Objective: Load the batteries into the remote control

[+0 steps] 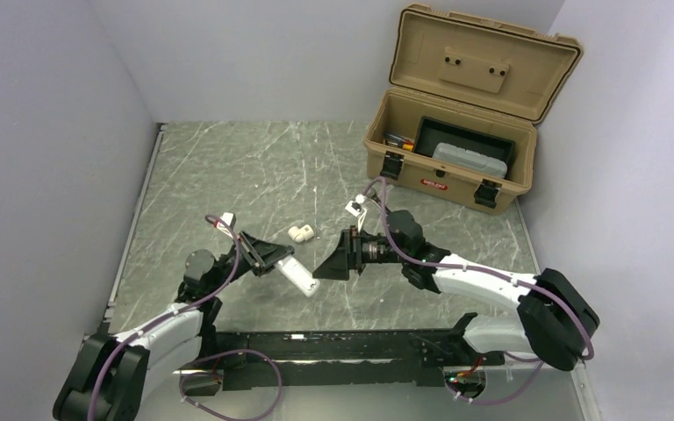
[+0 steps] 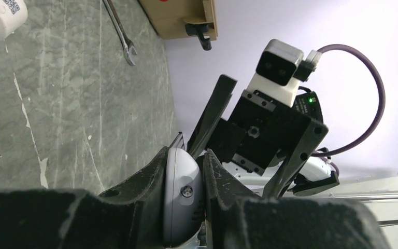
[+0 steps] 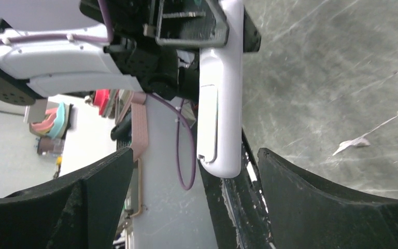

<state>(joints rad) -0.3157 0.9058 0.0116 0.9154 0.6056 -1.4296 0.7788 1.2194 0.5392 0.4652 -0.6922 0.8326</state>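
Note:
My right gripper's fingers reach only the rounded end (image 3: 223, 170), short of the cover (image 3: 207, 124), so the gripper moves forward next before closing on the remote control.
The remote control (image 1: 303, 279), a slim white handset, is held off the table between the two arms. My left gripper (image 1: 281, 259) is shut on one end of it. In the left wrist view its rounded grey-white end (image 2: 182, 194) sits clamped between the two black pads of the left gripper (image 2: 186, 179). My right gripper (image 1: 332, 260) faces it, open. In the right wrist view the remote control (image 3: 220, 104) hangs down with its free end level with the tips of the right gripper (image 3: 194, 155), touching neither finger. The batteries are out of view.
A tan toolbox (image 1: 443, 171) stands open at the back right, with a black tray and a grey case inside. A stubby white pipe fitting (image 1: 300, 233) lies just behind the grippers. A long silver wrench (image 2: 118, 31) lies on the marbled table near the toolbox. Walls close in both sides.

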